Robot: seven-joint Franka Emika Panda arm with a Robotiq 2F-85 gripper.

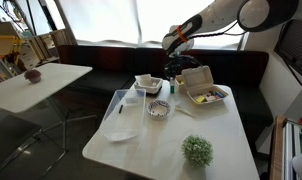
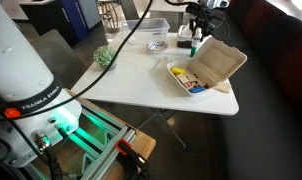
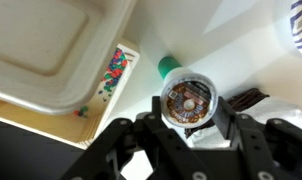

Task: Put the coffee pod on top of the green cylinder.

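The coffee pod (image 3: pixel 187 99) is over the green cylinder, and the cylinder's side comes out directly from under the pod's rim, so my gripper needs to open its fingers.
In the wrist view my gripper (image 3: pixel 190 112) is shut on the coffee pod (image 3: pixel 187 99), a white-rimmed cup with a brown foil lid facing the camera. The bright-green cylinder (image 3: pixel 170 66) stands on the white table just beyond the pod, partly hidden by it; whether the two touch cannot be told. In both exterior views the gripper (image 1: pixel 177 68) (image 2: pixel 197 25) hangs over the far side of the table, beside the open takeout box. The cylinder shows as a small green spot below it (image 1: pixel 175 86) (image 2: pixel 194 46).
An open white takeout box (image 1: pixel 205 92) (image 2: pixel 209 68) (image 3: pixel 51 50) with coloured bits lies next to the cylinder. A patterned bowl (image 1: pixel 158 109) (image 2: pixel 158 44), a clear container (image 1: pixel 122 121) (image 2: pixel 157 25), a small basket lined with white paper and a bushy green plant ball (image 1: pixel 198 150) (image 2: pixel 106 56) share the table.
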